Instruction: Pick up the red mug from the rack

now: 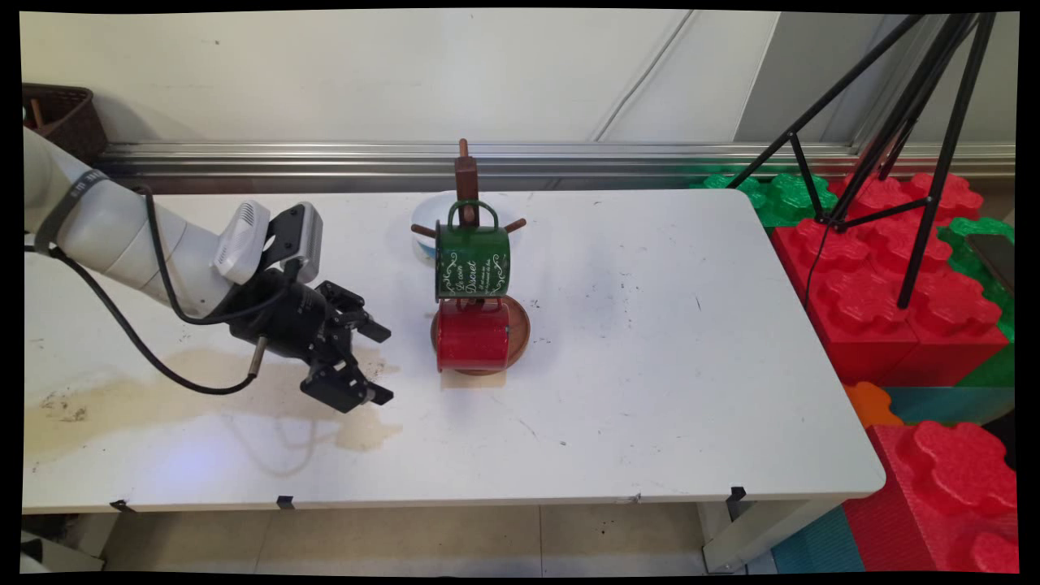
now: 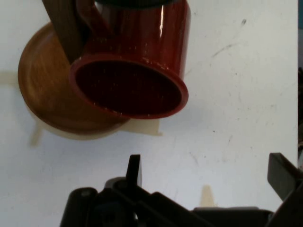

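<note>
I should next grab the red mug's rim point(image 2: 165, 112) with my gripper, so that the red mug's handle point(image 2: 92, 20) stays free to slip off the mug tree.
A wooden mug tree point(image 1: 466, 175) stands on a round brown base point(image 1: 520, 325) in the middle of the table. A green mug point(image 1: 472, 262) with white lettering hangs high on it, and a red mug point(image 1: 473, 336) hangs just below, its mouth facing the hand camera point(image 2: 128, 87). My black gripper point(image 1: 382, 363) hovers to the left of the red mug, a short gap away, open and empty. In the hand view the two fingertips point(image 2: 134, 169) rise at the bottom, wide apart, below the red mug's rim. The round base point(image 2: 42, 90) shows at the left.
A white bowl point(image 1: 428, 219) sits behind the mug tree. A tan stain point(image 1: 162, 398) spreads over the table's left part. Red and green foam blocks point(image 1: 886, 276) and a black tripod point(image 1: 910, 146) stand off the table's right end. A dark basket point(image 1: 61, 118) is at the far left.
</note>
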`<state>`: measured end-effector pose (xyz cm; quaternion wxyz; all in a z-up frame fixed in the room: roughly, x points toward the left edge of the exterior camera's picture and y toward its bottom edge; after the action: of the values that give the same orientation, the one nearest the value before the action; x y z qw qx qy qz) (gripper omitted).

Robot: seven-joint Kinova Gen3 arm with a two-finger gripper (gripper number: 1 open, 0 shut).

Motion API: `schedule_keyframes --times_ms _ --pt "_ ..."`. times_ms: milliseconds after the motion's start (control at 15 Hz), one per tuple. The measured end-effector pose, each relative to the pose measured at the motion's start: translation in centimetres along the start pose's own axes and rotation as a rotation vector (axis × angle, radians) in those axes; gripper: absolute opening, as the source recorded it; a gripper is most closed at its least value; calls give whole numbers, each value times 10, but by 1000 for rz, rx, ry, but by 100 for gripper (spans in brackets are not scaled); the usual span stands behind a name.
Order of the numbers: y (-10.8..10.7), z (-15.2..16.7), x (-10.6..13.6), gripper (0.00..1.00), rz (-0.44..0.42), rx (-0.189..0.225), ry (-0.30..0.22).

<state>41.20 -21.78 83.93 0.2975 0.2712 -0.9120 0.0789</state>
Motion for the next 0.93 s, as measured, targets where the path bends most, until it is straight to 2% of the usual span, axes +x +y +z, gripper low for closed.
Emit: schedule_keyframes --times_ms 400,933 --pt "3 7 2 100 1 17 75" --pt "6 13 1 100 -20 27 143"
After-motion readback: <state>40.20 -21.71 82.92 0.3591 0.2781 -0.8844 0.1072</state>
